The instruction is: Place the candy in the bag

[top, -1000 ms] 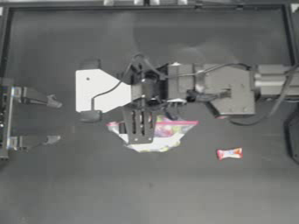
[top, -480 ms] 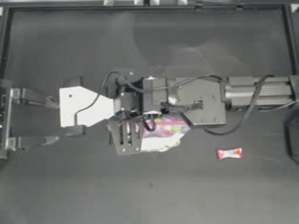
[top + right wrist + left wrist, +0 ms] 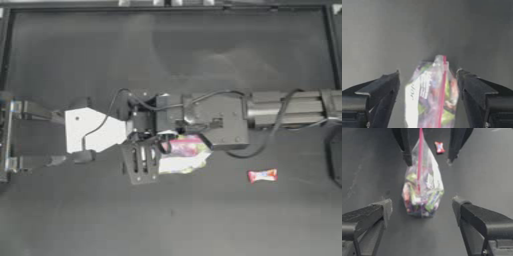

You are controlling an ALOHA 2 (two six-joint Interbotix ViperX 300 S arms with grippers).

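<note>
The bag [image 3: 432,95] needs to be made ready for the loose candy, so next my right gripper should grab the bag by its pink seal strip [image 3: 444,92].
The bag [image 3: 182,152], clear with a pink-red seal strip and colourful sweets inside, sits near the table's middle. My right gripper [image 3: 143,161] has reached across from the right and is open. In the right wrist view its jaws stand on either side of the bag [image 3: 432,95] without pinching it. The candy [image 3: 262,175], white with red ends, lies alone on the table to the right of the bag. My left gripper [image 3: 63,136] waits open at the left. Its wrist view looks at the bag [image 3: 422,188], the right gripper [image 3: 429,161] behind it and the candy [image 3: 439,147] beyond.
The right arm [image 3: 280,112] spans the table from the right edge to left of centre. A white part [image 3: 93,130] at its end sits close to the left gripper. The table's raised rim [image 3: 167,7] runs along the back.
The right arm has swung to the left and a little toward the front, carrying its gripper over the bag. The bag and candy stay about where they were. The left arm has not moved.
</note>
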